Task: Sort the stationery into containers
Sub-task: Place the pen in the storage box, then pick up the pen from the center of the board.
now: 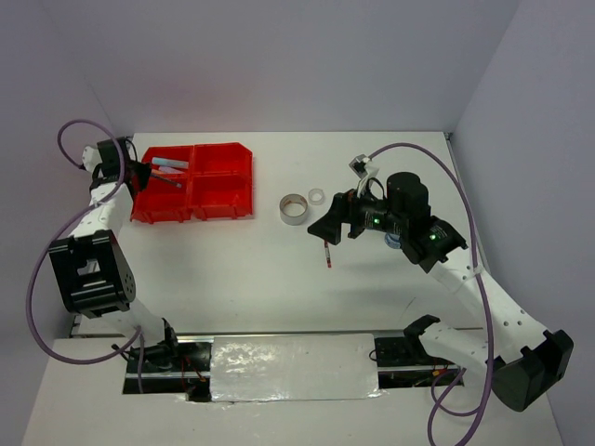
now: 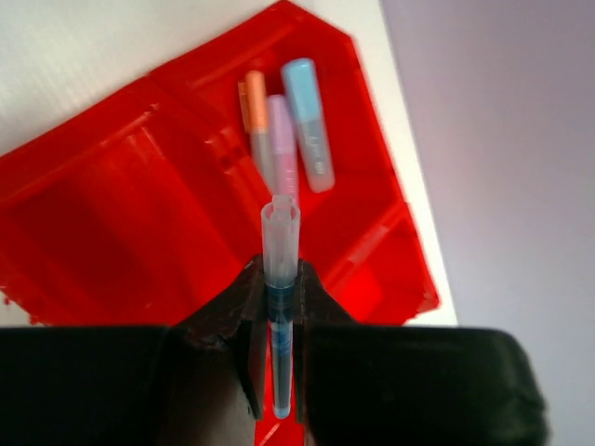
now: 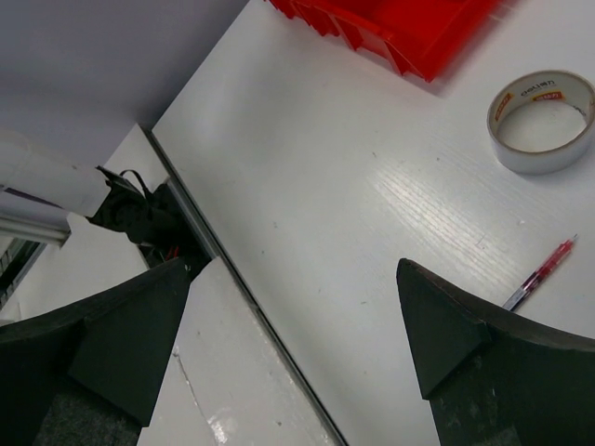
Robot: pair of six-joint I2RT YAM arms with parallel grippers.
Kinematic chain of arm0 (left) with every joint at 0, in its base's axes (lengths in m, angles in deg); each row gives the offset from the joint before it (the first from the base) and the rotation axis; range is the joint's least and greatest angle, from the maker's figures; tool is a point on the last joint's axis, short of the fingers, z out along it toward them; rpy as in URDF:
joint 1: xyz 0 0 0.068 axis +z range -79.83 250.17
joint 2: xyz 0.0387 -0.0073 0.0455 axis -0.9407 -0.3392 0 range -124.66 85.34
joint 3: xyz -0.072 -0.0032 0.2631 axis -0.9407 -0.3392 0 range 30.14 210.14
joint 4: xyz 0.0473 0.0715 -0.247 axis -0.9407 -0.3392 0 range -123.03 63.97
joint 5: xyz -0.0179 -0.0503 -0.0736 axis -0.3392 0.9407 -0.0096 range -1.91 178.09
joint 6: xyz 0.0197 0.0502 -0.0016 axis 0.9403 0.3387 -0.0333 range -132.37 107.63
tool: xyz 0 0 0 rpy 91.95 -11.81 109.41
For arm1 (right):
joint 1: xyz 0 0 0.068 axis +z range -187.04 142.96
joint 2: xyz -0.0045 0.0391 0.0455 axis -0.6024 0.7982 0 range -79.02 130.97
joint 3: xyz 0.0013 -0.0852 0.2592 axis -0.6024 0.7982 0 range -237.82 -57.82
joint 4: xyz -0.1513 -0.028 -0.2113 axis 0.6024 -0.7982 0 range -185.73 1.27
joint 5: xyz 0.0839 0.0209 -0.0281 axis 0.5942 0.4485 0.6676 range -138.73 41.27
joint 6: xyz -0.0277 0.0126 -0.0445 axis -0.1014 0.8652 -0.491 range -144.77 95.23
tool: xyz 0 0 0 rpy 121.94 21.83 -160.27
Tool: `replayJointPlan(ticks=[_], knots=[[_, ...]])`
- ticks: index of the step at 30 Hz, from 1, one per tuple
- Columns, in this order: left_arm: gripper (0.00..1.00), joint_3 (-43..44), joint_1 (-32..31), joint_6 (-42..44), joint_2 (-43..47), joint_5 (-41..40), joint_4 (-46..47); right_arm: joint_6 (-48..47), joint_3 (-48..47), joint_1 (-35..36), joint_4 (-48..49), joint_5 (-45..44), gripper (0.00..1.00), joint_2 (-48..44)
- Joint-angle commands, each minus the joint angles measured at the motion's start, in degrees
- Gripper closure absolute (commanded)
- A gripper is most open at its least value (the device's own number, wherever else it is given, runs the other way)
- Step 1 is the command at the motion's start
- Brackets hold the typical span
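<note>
My left gripper should hold the thin blue pen (image 2: 281,228) and lower it about 6 cm first, then let go: released now, it would drop into the front compartment from too high up.
My left gripper (image 2: 279,281) is shut on a thin blue pen (image 2: 281,228) with a clear cap, held above the red containers (image 2: 102,223). One compartment holds an orange-white stick (image 2: 255,110), a lilac stick (image 2: 283,153) and a light-blue stick (image 2: 309,121). From above, the left gripper (image 1: 144,174) hangs over the left side of the containers (image 1: 218,190). My right gripper (image 1: 339,230) is open and empty above the table, just beyond a red pen (image 1: 326,254). In the right wrist view the red pen (image 3: 541,272) lies beside the right fingertip (image 3: 437,321).
A grey tape ring (image 1: 295,208) and a small clear ring (image 1: 316,196) lie right of the containers. The grey ring (image 3: 542,119) also shows in the right wrist view. A blue-white tub (image 1: 394,242) peeks out under the right arm. A small item (image 1: 361,165) sits further back.
</note>
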State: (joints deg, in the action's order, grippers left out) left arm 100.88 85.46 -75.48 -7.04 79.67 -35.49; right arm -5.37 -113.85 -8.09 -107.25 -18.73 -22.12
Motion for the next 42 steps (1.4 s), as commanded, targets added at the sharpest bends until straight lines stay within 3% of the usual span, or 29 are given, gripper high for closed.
replayJointPlan(ticks=[1, 4, 18, 23, 28, 34, 37, 42], knots=[[0.96, -2.35, 0.18, 1.15, -0.17, -1.15, 5.93, -1.12, -2.24, -0.03, 0.24, 0.76, 0.0, -0.04], [0.92, -4.47, 0.18, 1.85, -0.78, -2.03, 8.22, -0.5, -1.72, -0.12, 0.33, 1.02, 0.0, -0.91], [0.91, -7.63, 1.5, 3.17, -4.92, -2.13, 11.03, 1.34, 0.22, -0.03, -0.2, 1.38, 0.0, -3.29], [0.63, -9.21, 1.5, 3.78, -4.3, -1.42, 10.33, 1.52, 0.04, 0.05, -0.02, 1.64, 0.0, -2.76], [0.44, -9.75, 1.76, 4.49, -4.39, -0.28, 10.07, 1.87, -0.31, -0.03, 0.94, 2.26, 0.0, -2.15], [0.18, -6.33, 2.03, 4.66, -2.03, 2.27, 6.73, 0.12, -1.62, -0.03, -0.37, 1.47, 0.0, -1.09], [0.01, -2.91, 2.03, 5.71, 0.35, 4.64, 4.45, -0.41, -1.89, -0.03, -1.42, -1.59, 0.0, -0.04], [0.01, 5.71, 2.03, 10.54, 3.16, 5.61, -7.74, -0.24, -1.1, -0.12, -3.0, -6.61, 0.0, 4.16]])
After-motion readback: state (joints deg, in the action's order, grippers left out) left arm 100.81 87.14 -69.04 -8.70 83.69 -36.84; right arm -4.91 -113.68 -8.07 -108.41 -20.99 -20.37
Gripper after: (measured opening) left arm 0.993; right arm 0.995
